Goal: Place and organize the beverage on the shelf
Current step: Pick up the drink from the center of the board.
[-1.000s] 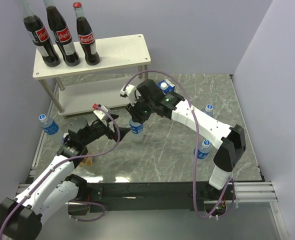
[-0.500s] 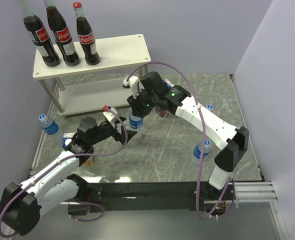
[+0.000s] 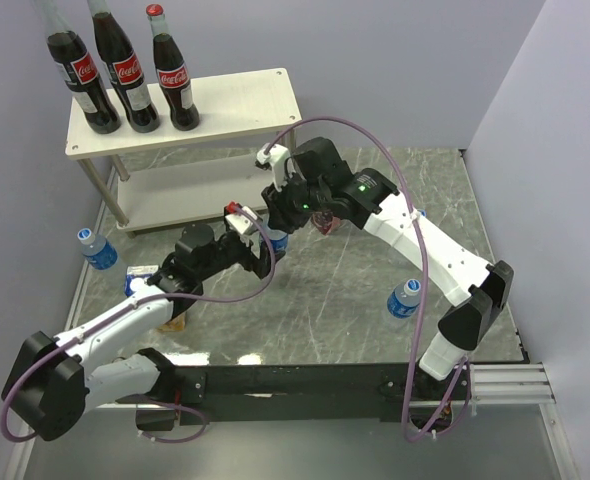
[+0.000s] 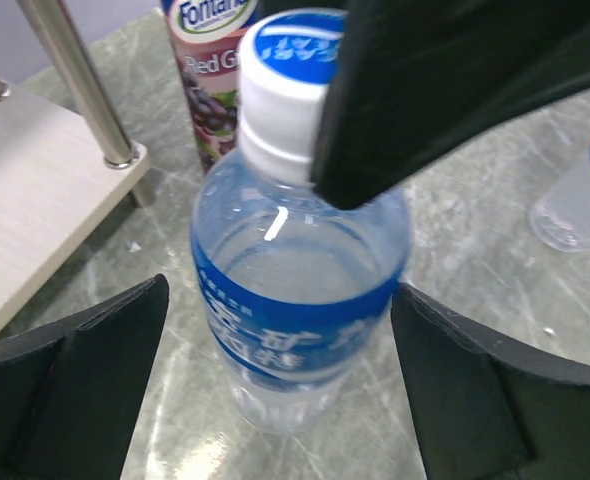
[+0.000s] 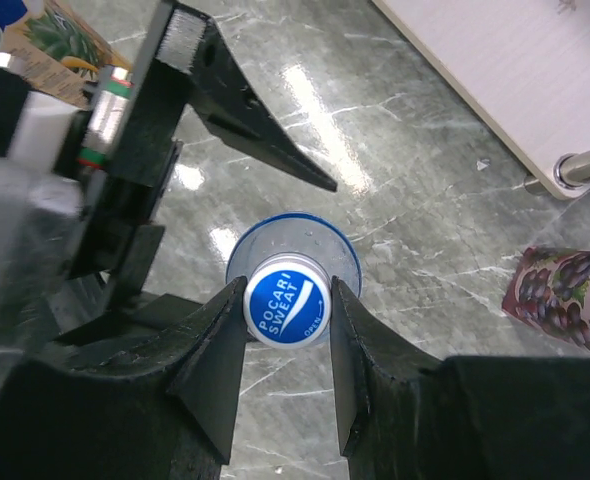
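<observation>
The water bottle needs its base free to stand on the shelf's lower board, so my left gripper will grab it by its blue-labelled body [image 3: 277, 241] [image 4: 297, 325] next.
My right gripper [image 5: 287, 300] is shut on the blue cap of a small water bottle [image 3: 275, 241] and holds it upright just off the marble floor, in front of the shelf [image 3: 245, 100]. My left gripper [image 4: 280, 310] is open, with one jaw on each side of that bottle's blue label [image 4: 295, 300] and, in the left wrist view, a gap on the left side only. Three cola bottles [image 3: 125, 75] stand at the left end of the shelf's top board. The purple juice carton [image 3: 323, 221] stands behind the bottle, partly under my right arm. The yellow carton [image 5: 65, 40] stands near my left arm.
Other water bottles stand at the left [image 3: 97, 248], at the right [image 3: 403, 298] and behind my right forearm. The shelf's lower board and a silver leg [image 4: 85, 90] are close on the left of the held bottle. Lilac walls enclose the table.
My right gripper has carried the water bottle a little upward. My left gripper has swung right and now straddles the bottle's body.
</observation>
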Robot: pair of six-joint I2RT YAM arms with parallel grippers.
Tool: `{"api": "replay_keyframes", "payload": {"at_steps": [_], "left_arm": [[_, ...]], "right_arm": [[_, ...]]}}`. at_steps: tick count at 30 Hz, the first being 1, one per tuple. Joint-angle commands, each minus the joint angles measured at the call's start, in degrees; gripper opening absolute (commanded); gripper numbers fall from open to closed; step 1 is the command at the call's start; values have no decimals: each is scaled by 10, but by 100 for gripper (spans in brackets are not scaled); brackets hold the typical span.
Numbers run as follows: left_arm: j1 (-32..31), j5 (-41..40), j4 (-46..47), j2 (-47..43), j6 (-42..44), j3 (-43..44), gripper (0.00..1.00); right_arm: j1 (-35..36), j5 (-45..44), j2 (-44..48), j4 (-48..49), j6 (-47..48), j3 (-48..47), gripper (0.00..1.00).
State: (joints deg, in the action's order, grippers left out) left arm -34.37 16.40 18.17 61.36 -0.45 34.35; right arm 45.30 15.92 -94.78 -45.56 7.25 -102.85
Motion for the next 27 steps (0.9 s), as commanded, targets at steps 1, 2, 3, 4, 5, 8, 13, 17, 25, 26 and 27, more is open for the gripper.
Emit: {"api": "replay_keyframes", "payload": {"at_steps": [1,2,3,4,5,8,13,17,25,26,27], "left_arm": [[-9,-30,26,13,24,29,97],[-10,-33,26,16,26,29,96],[-11,-34,26,17,26,34,95],[-13,-36,24,22,26,35,94],[-14,-41,22,24,26,37,93],[-18,-41,19,31,28,46,89],[-21,-33,18,46,26,58,79],[-22,-33,10,61,19,71,64],[-23,-34,27,63,-8,72,0],[-23,-35,38,59,-16,68,0],[-23,-37,48,48,-22,54,0]], "right_arm": [[-5,18,53,47,-12,-26,0],[-6,18,53,48,-12,-27,0],[-6,20,52,48,-13,-28,0],[-6,21,52,47,-13,-29,0],[-6,22,50,45,-14,-30,0],[-7,23,50,46,-14,-27,0],[-7,24,51,47,-14,-23,0],[-6,25,51,48,-14,-22,0],[-7,48,51,47,-10,-12,0],[-7,50,51,46,-10,-12,5],[-7,51,52,46,-10,-10,22]]}}
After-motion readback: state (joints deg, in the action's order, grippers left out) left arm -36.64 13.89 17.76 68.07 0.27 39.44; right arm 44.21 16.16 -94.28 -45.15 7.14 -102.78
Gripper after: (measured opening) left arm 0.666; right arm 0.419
